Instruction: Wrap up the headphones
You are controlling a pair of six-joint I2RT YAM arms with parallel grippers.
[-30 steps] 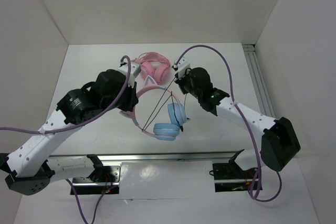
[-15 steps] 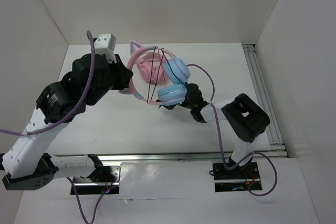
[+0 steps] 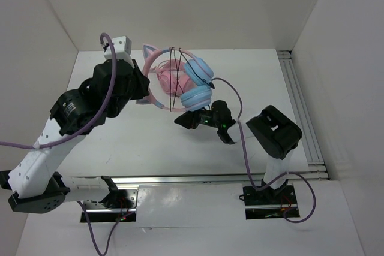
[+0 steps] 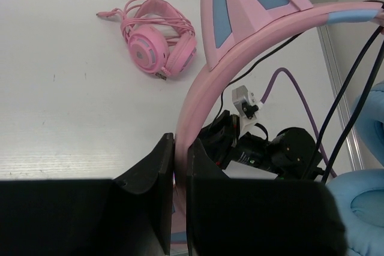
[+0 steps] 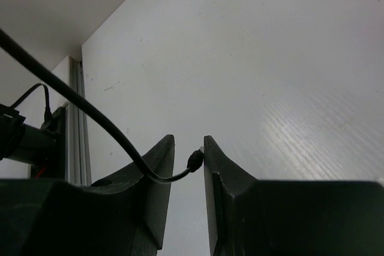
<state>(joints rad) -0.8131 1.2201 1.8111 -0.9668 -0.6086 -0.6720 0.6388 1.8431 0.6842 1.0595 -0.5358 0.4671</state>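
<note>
I will grab the cable's end next with my right gripper, by its plug end (image 5: 195, 159), to wrap the cable.
The headphones (image 3: 201, 71), with light blue ear cups and a pink cat-ear headband, hang in the air over the back middle of the table. My left gripper (image 3: 146, 86) is shut on the headband (image 4: 240, 46), which stands between its jaws in the left wrist view (image 4: 180, 139). The thin black cable (image 3: 173, 82) runs in loops across the headband. My right gripper (image 3: 180, 120) sits low, just below the ear cups, pointing left. In the right wrist view (image 5: 188, 142) its jaws are close together with the cable's plug end (image 5: 194, 160) between them.
All-pink headphones (image 3: 170, 79) without cat ears lie on the table behind the held pair, and also show in the left wrist view (image 4: 157, 43). A metal rail (image 3: 297, 106) runs along the table's right edge. White walls enclose the back and sides.
My left arm has lifted and turned the headphones up toward the back. My right arm folded in, reached the ear cups, then dropped slightly down and left with the cable end.
</note>
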